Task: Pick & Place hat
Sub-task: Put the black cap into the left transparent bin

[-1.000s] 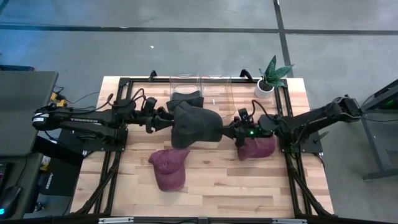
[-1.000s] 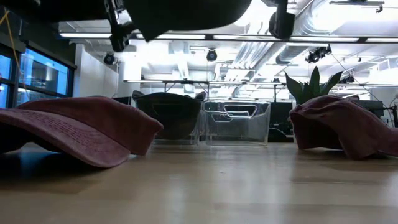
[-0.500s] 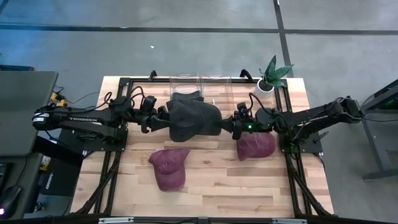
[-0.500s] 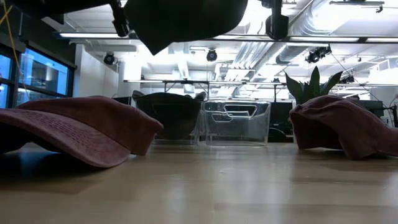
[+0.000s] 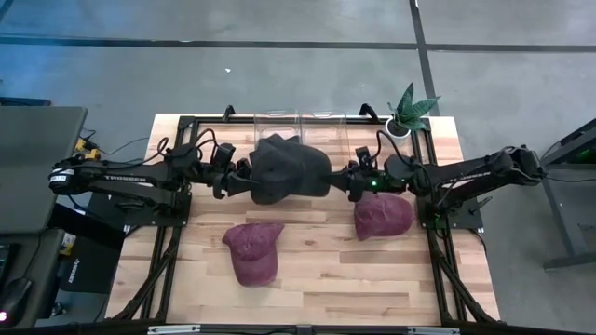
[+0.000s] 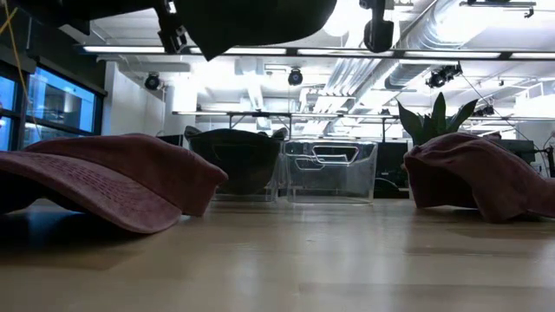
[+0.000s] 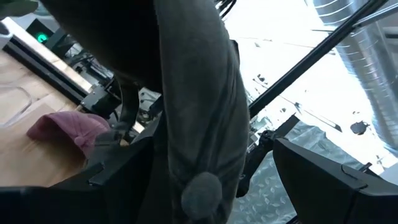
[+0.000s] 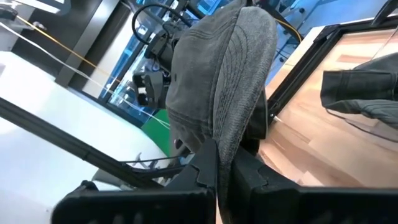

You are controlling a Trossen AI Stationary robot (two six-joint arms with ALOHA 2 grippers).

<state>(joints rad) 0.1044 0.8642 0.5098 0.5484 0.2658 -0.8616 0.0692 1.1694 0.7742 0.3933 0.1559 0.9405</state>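
I should grab the dark grey hat by its top (image 5: 264,177) with my left gripper, then put it into the clear bin.
A dark grey hat (image 5: 291,172) hangs in the air above the table's middle, between my two grippers; the low view shows it high over the wood (image 6: 251,22). My right gripper (image 5: 343,182) is shut on it from the right. My left gripper (image 5: 244,179) stands open at the hat's left side, with the crown and its top button (image 7: 202,186) between the fingers. Two maroon hats (image 5: 253,251) (image 5: 383,216) lie brim down on the table. Another dark hat (image 6: 236,160) sits in a clear bin at the back. My right gripper pinches the brim's edge (image 8: 225,134) between its two fingers. The fingers come level from the table's right side, and the hat is lifted clear of the table. My left gripper has the crown (image 7: 199,124) between its open fingers; whether they touch it I cannot tell.
Two clear bins (image 5: 326,130) stand along the far edge, the right one (image 6: 331,169) without a hat. A potted plant (image 5: 405,112) is at the far right corner. Black frame rails (image 5: 182,223) run along both table sides. Bare wood lies near the front edge.
My right gripper has swung toward the table's far edge and risen a little, still shut on the brim. The dark grey hat has gone with it, toward the bins, staying clear of the table. The maroon hat by the right arm now shows in full.
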